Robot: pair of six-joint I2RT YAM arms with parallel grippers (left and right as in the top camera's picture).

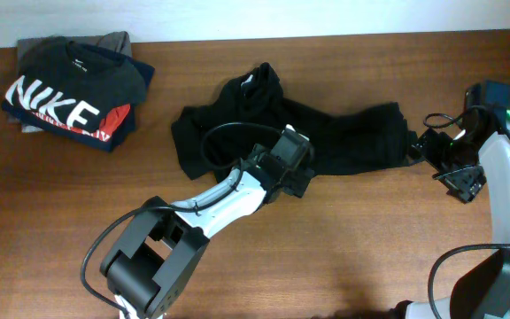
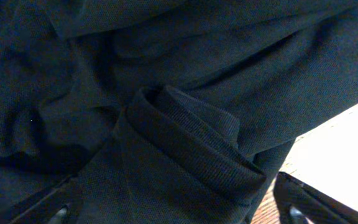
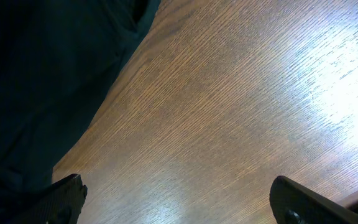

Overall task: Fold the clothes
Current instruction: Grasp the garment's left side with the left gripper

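Note:
My left gripper is open, with the ribbed edge of the hem bunched between its fingers. It should close on the folded hem [image 1: 298, 181] [image 2: 190, 154] now, as that would hold the hem.
The clothes [image 1: 326, 133], a plain black top, lie crumpled across the middle of the wooden table [image 1: 343, 248]. My left gripper [image 1: 301, 173] hovers low over their front edge. In the left wrist view black fabric fills the frame, with a ribbed folded edge [image 2: 191, 146] between the wide-open fingers [image 2: 309, 199]. My right gripper [image 1: 425, 149] sits at the garment's right end. It is open over bare wood [image 3: 229, 124], and its left finger [image 3: 64, 199] is next to the fabric's edge [image 3: 42, 81].
A stack of folded garments topped by a black NIKE T-shirt [image 1: 73, 93] lies at the back left corner. Both arm bases stand at the front edge, the left [image 1: 149, 261] and the right [image 1: 494, 283]. Bare wood stretches in front of the garment.

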